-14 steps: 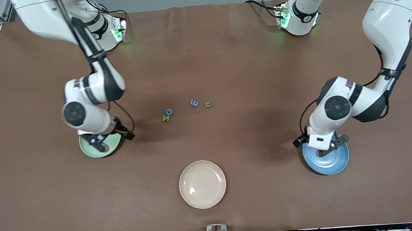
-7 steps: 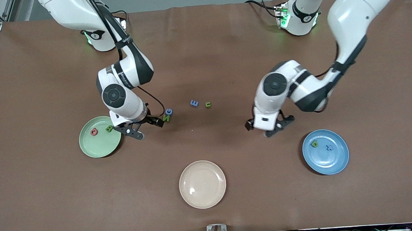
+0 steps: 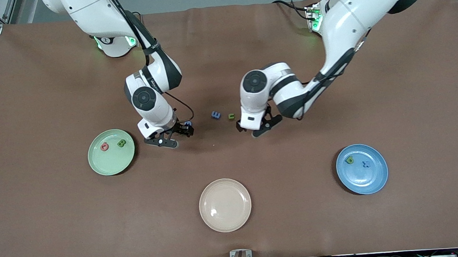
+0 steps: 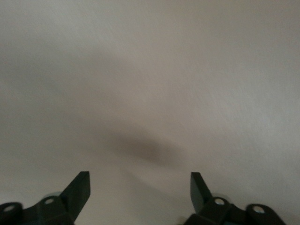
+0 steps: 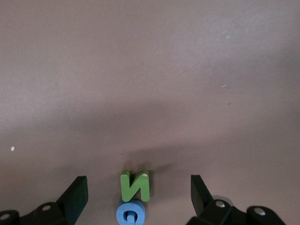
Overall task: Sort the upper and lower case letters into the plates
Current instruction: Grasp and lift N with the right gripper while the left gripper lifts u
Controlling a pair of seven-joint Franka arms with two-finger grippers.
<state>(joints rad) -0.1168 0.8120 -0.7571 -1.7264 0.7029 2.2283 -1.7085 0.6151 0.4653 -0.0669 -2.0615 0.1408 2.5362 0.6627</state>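
Observation:
The green N needs to be sorted onto the mint plate (image 3: 110, 165), so my right gripper should grab it by its upright strokes next.
Over the middle of the table my right gripper (image 3: 174, 135) is open and low, with a green N (image 5: 135, 185) and a blue G (image 5: 131, 213) standing untouched between its fingers (image 5: 77, 194). In the front view only the G (image 3: 188, 123) peeks out. A blue E (image 3: 216, 114) and a small green letter (image 3: 231, 116) lie beside them. My left gripper (image 3: 253, 129) hangs open over bare mat next to that green letter, and its own view shows nothing between the fingers (image 4: 199, 187). The mint plate (image 3: 110, 165) holds a pink (image 3: 104, 146) and a green letter (image 3: 121, 143). The blue plate (image 3: 367, 181) holds a green (image 3: 349, 160) and a blue letter (image 3: 365, 164).
A cream-beige plate (image 3: 225, 205) lies near the table's front edge, midway between the two arms' ends. Both arm bases stand along the table's back edge with cables beside them.
Both arms have swung from above their plates to the loose letters in the middle. The letters inside both plates have come into view. No loose letter has moved.

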